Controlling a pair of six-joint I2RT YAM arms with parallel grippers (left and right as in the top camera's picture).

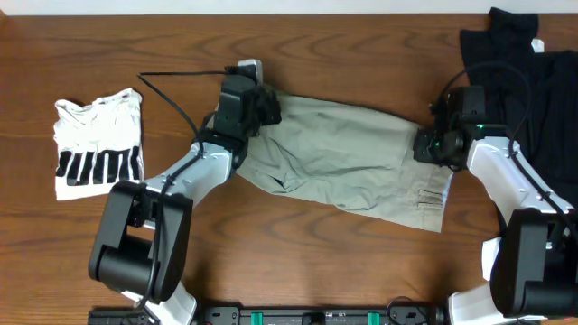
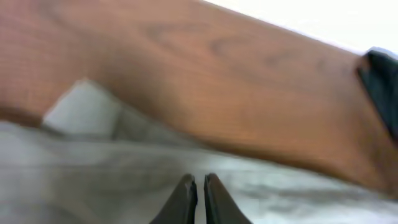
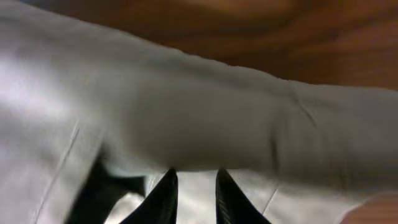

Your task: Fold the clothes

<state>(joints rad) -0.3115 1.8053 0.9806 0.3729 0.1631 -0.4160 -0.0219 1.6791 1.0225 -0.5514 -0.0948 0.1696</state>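
The shorts' edge [image 1: 289, 99] [image 2: 230, 164] in my fingers is raised above the wooden table. I should move it about 8 cm to the left and lower it about 5 cm before I open my left gripper to let go.
The light khaki-grey shorts [image 1: 352, 153] lie spread across the middle of the wooden table, wrinkled, one end toward the front right. My left gripper [image 1: 268, 106] is at their far left corner. In the left wrist view its fingers [image 2: 199, 180] are nearly together, pinching the cloth [image 2: 93, 180]. My right gripper [image 1: 423, 144] is at the shorts' right edge. In the right wrist view its fingers [image 3: 194, 174] have cloth between them, and a fold of the shorts [image 3: 186, 112] hangs over the tips.
A small white tee with black bar print [image 1: 97, 144] lies folded at the left. Black garments [image 1: 533, 63] are heaped at the back right corner, close behind my right arm. Bare wood [image 1: 298, 253] runs along the front.
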